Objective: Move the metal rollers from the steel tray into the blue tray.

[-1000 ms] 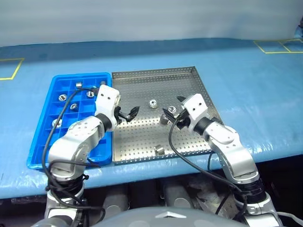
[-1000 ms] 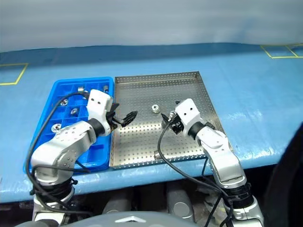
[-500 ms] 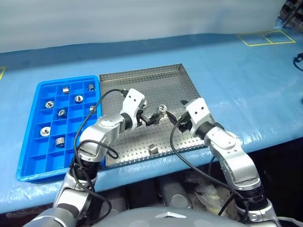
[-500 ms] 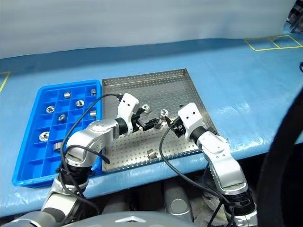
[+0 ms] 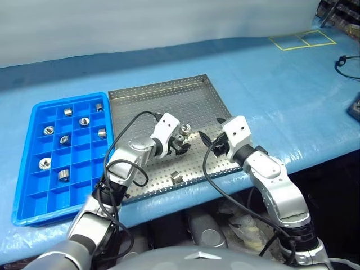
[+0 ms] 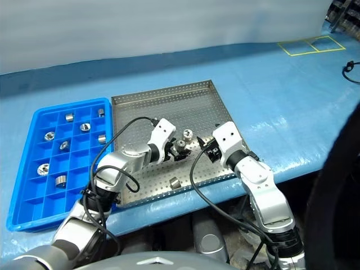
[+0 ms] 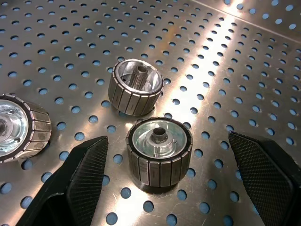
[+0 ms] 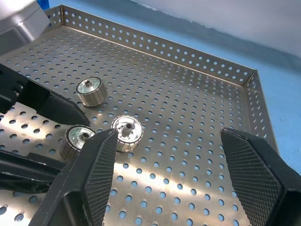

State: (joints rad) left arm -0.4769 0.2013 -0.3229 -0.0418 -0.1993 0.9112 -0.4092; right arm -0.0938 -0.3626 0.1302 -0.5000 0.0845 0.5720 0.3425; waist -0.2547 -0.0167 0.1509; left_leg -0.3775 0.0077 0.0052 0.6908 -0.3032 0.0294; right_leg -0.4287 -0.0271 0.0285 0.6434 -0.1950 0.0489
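Observation:
My left gripper should close on the metal roller now, because its fingers stand beside the roller's ridged sides. Closing now would hold the roller.
The steel tray (image 5: 163,98) lies mid-table with the blue tray (image 5: 22,216) against its left side. My left gripper (image 7: 167,143) is open low over the perforated floor, its fingers (image 7: 87,165) either side of one metal roller (image 7: 159,150) without touching it. A second roller (image 7: 136,92) stands just beyond, and a third (image 7: 21,134) off to one side. Another roller (image 5: 176,178) lies near the tray's front rim. Several rollers (image 5: 64,139) sit in the blue tray's compartments. My right gripper (image 5: 209,132) hovers open and empty just right of the cluster.
The blue table cover (image 5: 270,95) extends right of the steel tray. Yellow tape squares (image 5: 301,39) mark the far right corner. A black cable (image 5: 346,61) lies at the right edge. The table's front edge (image 5: 169,205) runs close below both trays.
The camera has swung right. My left gripper has moved from the blue tray's edge rightward and down into the steel tray, and now straddles a roller. The right gripper has moved a little to the right.

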